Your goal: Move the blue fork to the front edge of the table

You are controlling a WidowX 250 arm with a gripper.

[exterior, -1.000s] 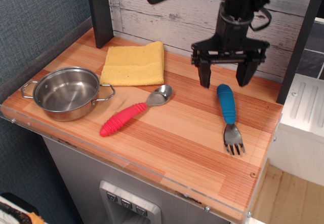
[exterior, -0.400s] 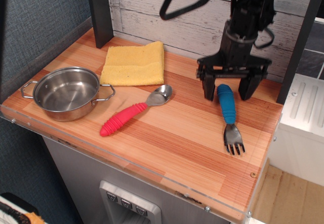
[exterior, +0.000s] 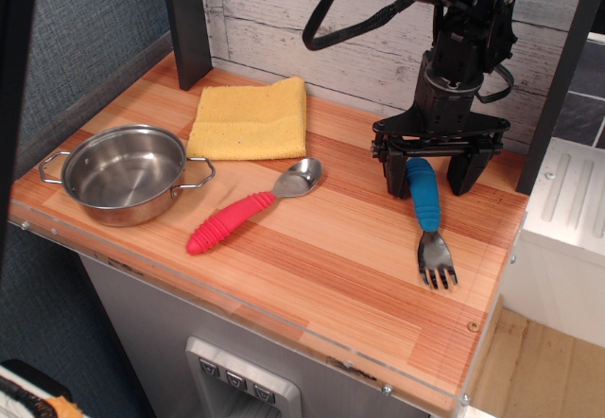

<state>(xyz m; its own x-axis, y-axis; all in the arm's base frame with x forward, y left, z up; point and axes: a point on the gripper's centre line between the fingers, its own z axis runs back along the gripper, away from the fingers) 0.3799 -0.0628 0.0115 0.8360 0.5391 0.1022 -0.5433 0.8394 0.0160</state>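
I will next grab the blue fork by its ribbed handle's end (exterior: 419, 174) to move it to the table's front edge.
The blue fork (exterior: 424, 201) lies on the right side of the striped wooden table (exterior: 321, 276), its ribbed blue handle pointing to the back and its metal tines (exterior: 437, 265) toward the front edge. My gripper (exterior: 429, 178) is open and low over the back end of the handle, one finger (exterior: 394, 174) on each side of it. The fingers stand apart from the handle. The fork rests flat on the wood.
A red-handled metal spoon (exterior: 248, 210) lies mid-table. A steel pot (exterior: 125, 172) stands at the front left and a yellow cloth (exterior: 251, 119) at the back. A dark post (exterior: 186, 23) and a plank wall close the back. A clear acrylic strip (exterior: 246, 312) runs along the front edge.
My gripper has come down and slightly right, from above and behind the fork to straddling the back end of its handle. The fork has not moved.
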